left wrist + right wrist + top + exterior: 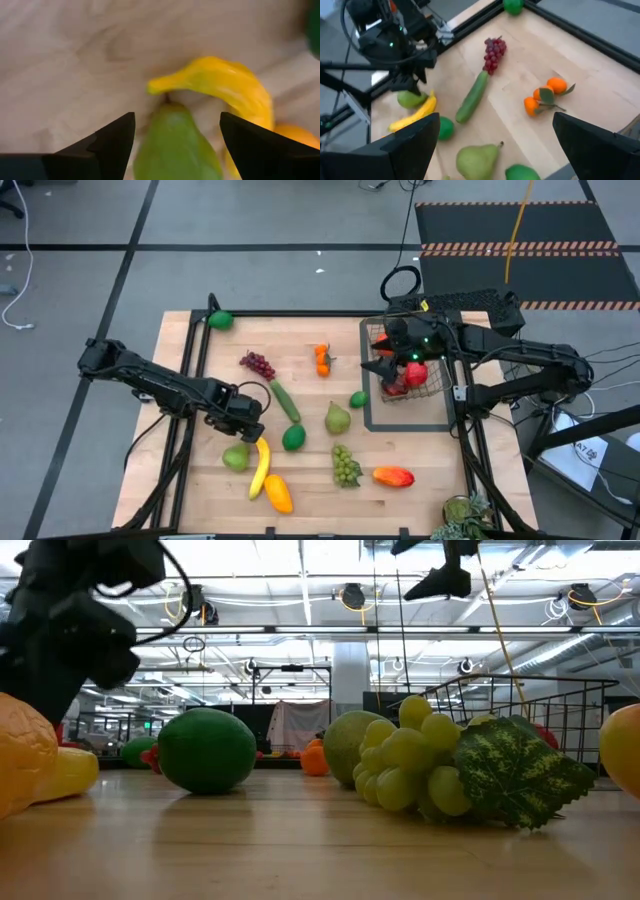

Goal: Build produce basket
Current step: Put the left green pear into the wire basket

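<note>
My left gripper should next grab the green pear by its stem (167, 97) to add it to the wire basket.
My left gripper (243, 430) points down, open, just above a green pear (236, 457) that lies on the wooden table at the near left. In the left wrist view its two fingers stand on either side of the pear (175, 145) with a gap on each side. A yellow banana (225, 85) lies against the pear's stem end. My right gripper (385, 352) hangs open and empty above the wire basket (425, 392) at the right. The basket holds red apples (412, 372).
Loose produce lies across the table: purple grapes (257, 364), a cucumber (285, 400), oranges (322, 360), a second pear (337, 419), limes (293, 438), green grapes (346, 465), a mango (393, 476). The basket stands on a flat dark tray frame (372, 415).
</note>
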`<state>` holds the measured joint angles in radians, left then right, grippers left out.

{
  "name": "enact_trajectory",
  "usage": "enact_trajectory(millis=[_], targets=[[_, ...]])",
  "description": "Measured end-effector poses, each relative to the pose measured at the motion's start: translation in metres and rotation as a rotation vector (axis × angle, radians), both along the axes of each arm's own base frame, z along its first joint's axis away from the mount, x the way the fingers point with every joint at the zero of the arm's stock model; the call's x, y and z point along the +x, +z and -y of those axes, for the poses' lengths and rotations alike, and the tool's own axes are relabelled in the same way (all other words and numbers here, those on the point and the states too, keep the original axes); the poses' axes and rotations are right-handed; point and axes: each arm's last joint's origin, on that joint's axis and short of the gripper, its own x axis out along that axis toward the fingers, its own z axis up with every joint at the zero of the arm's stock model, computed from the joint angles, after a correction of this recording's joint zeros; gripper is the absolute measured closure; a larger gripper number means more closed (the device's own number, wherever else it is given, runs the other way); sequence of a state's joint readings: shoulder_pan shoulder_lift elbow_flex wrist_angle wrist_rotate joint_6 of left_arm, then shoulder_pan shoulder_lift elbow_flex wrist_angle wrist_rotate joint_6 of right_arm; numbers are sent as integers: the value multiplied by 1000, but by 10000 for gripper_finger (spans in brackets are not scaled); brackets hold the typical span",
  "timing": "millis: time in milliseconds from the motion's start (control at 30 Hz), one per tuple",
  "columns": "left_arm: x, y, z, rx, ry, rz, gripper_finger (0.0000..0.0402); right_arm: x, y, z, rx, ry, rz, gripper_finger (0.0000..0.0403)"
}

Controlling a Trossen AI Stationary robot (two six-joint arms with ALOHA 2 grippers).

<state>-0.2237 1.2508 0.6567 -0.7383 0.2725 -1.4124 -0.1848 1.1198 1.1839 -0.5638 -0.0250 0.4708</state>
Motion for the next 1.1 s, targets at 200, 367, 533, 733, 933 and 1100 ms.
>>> enact_trajectory(millis=[200, 367, 533, 733, 933, 1100], targets=[[-3, -11, 0, 30, -41, 14, 129, -5, -5, 3, 50, 156, -56, 22], [-3, -19, 0, 37, -44, 37, 160, -7, -7, 2, 35, 230, -69, 22], [-1, -25, 3, 28, -39, 41, 185, -8, -8, 1, 25, 254, -85, 22], [5, -28, 6, 14, -70, 76, 205, -11, -7, 1, 14, 259, -88, 22], [10, -37, 10, 7, -108, 75, 221, -10, -6, 2, 6, 230, -80, 22], [12, -43, 12, 20, -151, 60, 236, -10, -5, 3, 14, 177, -73, 22]])
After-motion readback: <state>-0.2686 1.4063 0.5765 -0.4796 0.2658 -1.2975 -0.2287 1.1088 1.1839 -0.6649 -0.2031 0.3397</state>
